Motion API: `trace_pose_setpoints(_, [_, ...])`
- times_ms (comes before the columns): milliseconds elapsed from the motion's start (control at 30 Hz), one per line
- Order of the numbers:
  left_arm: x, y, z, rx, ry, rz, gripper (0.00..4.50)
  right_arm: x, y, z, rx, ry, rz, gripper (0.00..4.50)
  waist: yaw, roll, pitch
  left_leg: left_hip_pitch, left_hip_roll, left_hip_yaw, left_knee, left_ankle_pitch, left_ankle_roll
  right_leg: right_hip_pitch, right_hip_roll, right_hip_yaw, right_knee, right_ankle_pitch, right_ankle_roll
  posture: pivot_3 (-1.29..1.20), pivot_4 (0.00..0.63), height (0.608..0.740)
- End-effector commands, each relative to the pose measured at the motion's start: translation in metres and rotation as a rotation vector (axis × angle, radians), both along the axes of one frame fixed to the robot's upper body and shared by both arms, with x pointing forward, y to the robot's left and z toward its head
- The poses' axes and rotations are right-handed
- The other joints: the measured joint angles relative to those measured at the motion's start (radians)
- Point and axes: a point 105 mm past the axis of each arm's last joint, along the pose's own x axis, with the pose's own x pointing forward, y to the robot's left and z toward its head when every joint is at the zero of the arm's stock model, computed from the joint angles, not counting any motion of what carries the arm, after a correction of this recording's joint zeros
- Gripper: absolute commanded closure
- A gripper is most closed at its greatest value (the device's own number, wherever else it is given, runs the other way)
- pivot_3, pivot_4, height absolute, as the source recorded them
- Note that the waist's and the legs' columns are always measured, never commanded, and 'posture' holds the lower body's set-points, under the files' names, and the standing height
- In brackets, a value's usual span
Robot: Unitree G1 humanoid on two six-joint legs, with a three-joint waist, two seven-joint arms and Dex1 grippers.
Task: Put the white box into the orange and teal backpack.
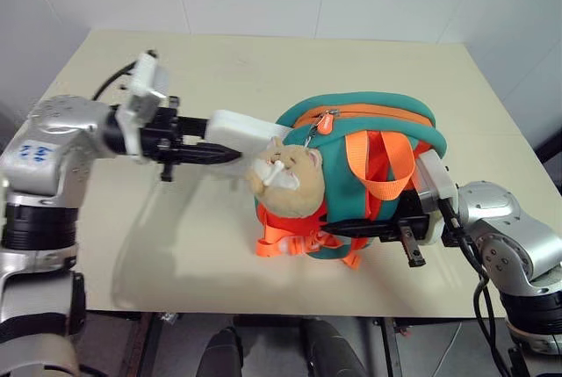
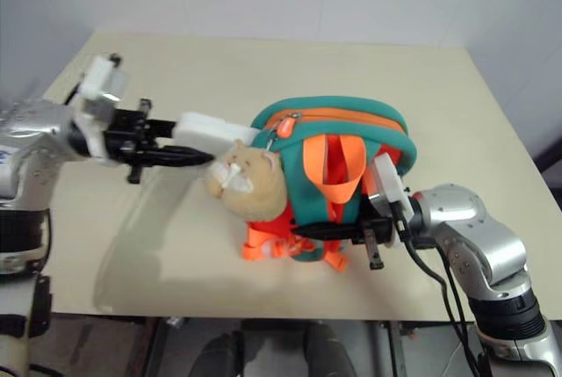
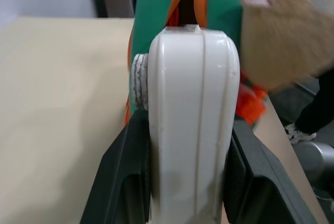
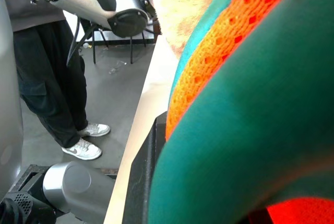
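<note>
The robot's left gripper should keep holding the white box [image 1: 246,133] until it is inside, and needs to move about 7 cm across, toward the backpack, and about 2 cm down before letting go. The box is hanging mostly outside the backpack's zipped opening [image 1: 312,117], so it would fall if the gripper opened now.
The orange and teal backpack [image 1: 369,115] stands on the tan table [image 1: 176,254], its zipped top facing up and a tan plush animal head [image 1: 290,175] hanging on its left side. My left gripper [image 1: 221,155] is shut on the white box [image 1: 246,133] and holds it level above the table. The box's far end touches the backpack's upper left edge, just behind the plush head. In the left wrist view the box [image 3: 193,114] sits between the black fingers [image 3: 122,182]. My right gripper [image 1: 351,229] is shut on the backpack's lower front, where one black finger lies over the fabric [image 4: 250,130].
Orange webbing straps [image 1: 290,241] spill from the backpack toward the table's front edge. A white wall runs behind the table. A person's legs [image 4: 52,88] stand on the grey floor past the table's edge, with chair legs [image 4: 112,46] farther off.
</note>
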Motion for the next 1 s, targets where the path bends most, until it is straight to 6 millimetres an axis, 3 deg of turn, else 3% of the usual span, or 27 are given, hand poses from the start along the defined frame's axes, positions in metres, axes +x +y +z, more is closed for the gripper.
trace_pose_setpoints(33, [-0.004,-0.029,0.010,-0.016,-0.049,-0.051,3.22,-0.001,0.002,0.007,0.020,-0.041,0.011,4.50,0.003,0.000,0.000,0.000,0.000,0.000,0.001,0.000,0.000,0.000,0.000,0.000,0.001,0.000,0.000,0.00,0.150,0.740])
trace_pose_setpoints(233, [-0.006,-0.058,0.006,-0.039,-0.046,-0.108,3.22,-0.001,0.003,0.006,0.023,-0.043,0.005,4.50,0.001,0.000,0.000,0.000,0.000,0.000,0.003,0.000,0.000,0.000,0.001,0.001,0.002,0.001,0.001,0.00,0.150,0.740])
trace_pose_setpoints(733, [0.008,-0.068,-0.010,0.105,-0.052,-0.054,3.22,0.000,0.005,0.004,0.027,-0.043,-0.005,4.50,0.018,0.000,0.000,0.000,0.000,0.000,0.004,0.000,0.000,0.000,0.001,0.001,0.003,0.001,0.001,0.00,0.150,0.740])
trace_pose_setpoints(867, [0.006,-0.065,-0.014,0.177,0.000,-0.034,1.94,0.000,0.005,0.004,0.028,-0.045,-0.006,4.50,0.016,0.000,0.000,0.000,0.000,0.000,0.004,0.000,0.000,0.001,0.001,0.001,0.003,0.001,0.001,0.00,0.150,0.740])
trace_pose_setpoints(1000, [0.001,-0.063,-0.003,0.156,-0.015,-0.044,0.72,0.000,0.005,0.005,0.027,-0.045,-0.007,4.50,0.017,0.000,0.000,0.000,0.000,-0.001,0.004,0.000,0.000,0.001,0.001,0.001,0.003,0.001,0.001,0.00,0.150,0.740])
